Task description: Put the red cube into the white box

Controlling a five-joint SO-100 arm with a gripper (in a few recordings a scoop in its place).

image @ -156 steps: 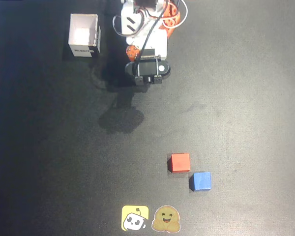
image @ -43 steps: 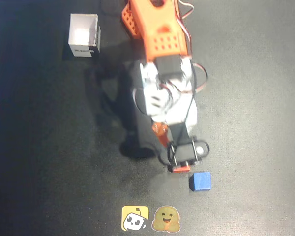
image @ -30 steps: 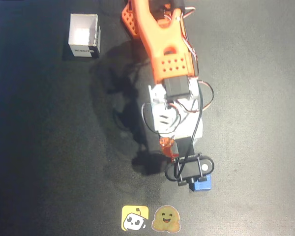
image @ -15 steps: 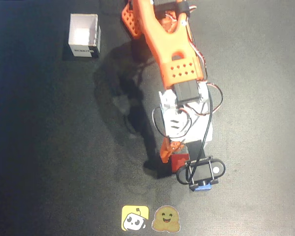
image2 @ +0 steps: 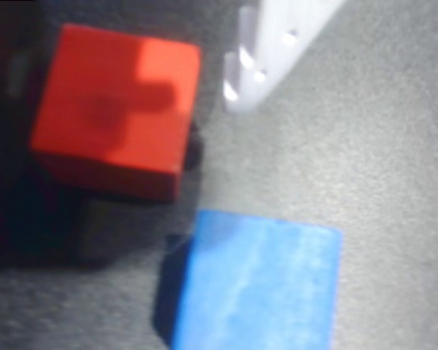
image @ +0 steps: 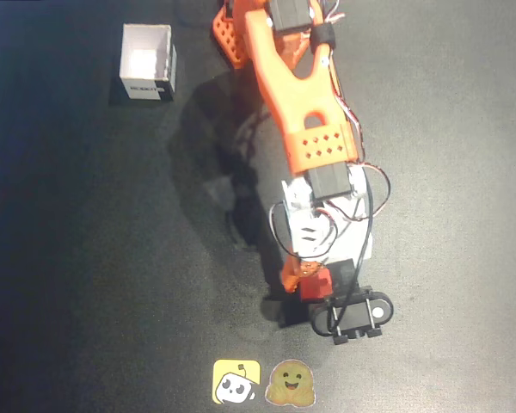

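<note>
My gripper is to grab the red cube (image: 316, 283) next by its opposite sides, to drop the red cube into the white box (image: 146, 62).
The red cube (image: 316, 283) lies on the black table under the end of my orange arm. In the wrist view the red cube (image2: 117, 109) sits upper left, between the white finger (image2: 266, 51) on its right and an orange sliver of the other finger at the left edge. My gripper (image: 314, 288) (image2: 117, 80) is open around the cube, with a small gap showing on the white finger's side. The white box (image: 146, 62) stands far off at the upper left, open side up.
A blue cube (image2: 255, 284) lies just beside the red one, toward the lower right in the wrist view; in the overhead view the black camera mount (image: 353, 314) covers it. Two stickers (image: 236, 381) (image: 291, 383) lie near the bottom edge.
The arm has reached further down the picture. The red cube now shows beside the orange finger, and the blue cube has slipped out of sight under the camera mount.
</note>
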